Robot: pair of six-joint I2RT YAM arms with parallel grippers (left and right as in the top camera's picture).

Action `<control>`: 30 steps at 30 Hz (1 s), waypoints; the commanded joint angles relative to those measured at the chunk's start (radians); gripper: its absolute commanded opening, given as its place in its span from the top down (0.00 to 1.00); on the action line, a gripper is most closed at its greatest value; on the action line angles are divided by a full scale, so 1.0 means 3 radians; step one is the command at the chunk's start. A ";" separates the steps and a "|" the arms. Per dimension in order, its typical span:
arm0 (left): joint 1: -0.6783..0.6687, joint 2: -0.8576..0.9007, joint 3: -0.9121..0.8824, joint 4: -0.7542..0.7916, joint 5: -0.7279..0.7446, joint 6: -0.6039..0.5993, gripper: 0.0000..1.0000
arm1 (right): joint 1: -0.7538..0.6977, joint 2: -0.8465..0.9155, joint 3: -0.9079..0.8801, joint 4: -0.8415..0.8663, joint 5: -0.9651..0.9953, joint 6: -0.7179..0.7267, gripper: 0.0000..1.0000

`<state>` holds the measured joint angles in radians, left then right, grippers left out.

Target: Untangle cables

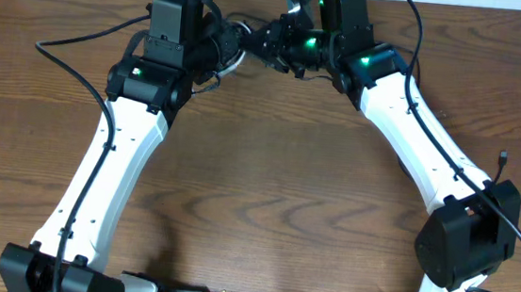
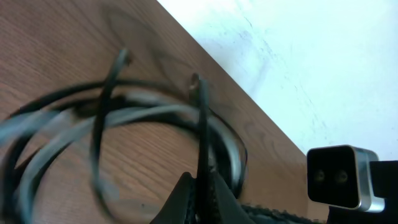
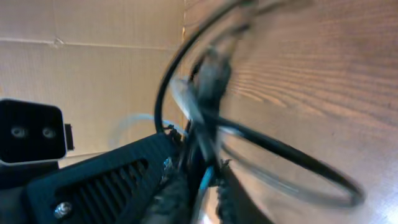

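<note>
The black cable between the left gripper's fingers hangs well above the tabletop, so the robot will lower the cable before the left gripper releases it.
The cables point(image 1: 237, 62) are bunched at the far middle of the table, mostly hidden under the two gripper heads. My left gripper point(image 1: 228, 49) and right gripper point(image 1: 268, 43) face each other there, almost touching. In the left wrist view my left gripper point(image 2: 204, 198) is shut on a black cable point(image 2: 201, 130) that runs straight up from the fingers. Blurred loops of a white cable point(image 2: 143, 115) lie to its left. In the right wrist view my right gripper point(image 3: 200, 193) is closed around a white cable point(image 3: 186, 99). A black cable loop point(image 3: 280, 149) sweeps out to the right.
The wooden table point(image 1: 267, 184) ends just behind the cables, with a white wall point(image 2: 323, 56) beyond it. Both white arms slant inward from the front corners. The plug end of a loose black cable sticks out from behind the right arm near the right edge.
</note>
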<state>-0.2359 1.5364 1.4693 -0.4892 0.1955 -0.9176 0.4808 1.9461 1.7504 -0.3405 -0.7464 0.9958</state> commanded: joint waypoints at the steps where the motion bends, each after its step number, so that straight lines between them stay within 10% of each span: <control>1: 0.0003 0.0004 0.0022 0.0045 -0.0019 -0.0009 0.92 | 0.0042 0.0066 -0.0014 -0.0017 -0.0064 -0.0062 0.99; 18: 0.0393 0.0003 0.0022 0.0188 0.0050 0.1216 0.92 | -0.0224 0.0065 -0.0014 -0.1251 0.0507 -0.1424 0.99; 30: 0.0259 0.0333 0.0022 -0.0291 0.1235 0.2191 0.90 | -0.0413 0.0065 -0.0014 -0.2421 0.1250 -0.2665 0.99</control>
<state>-0.1413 1.5799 1.4582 -0.5602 0.4419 -0.3725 0.3931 1.9701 1.7432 -1.0264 -0.4755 0.3489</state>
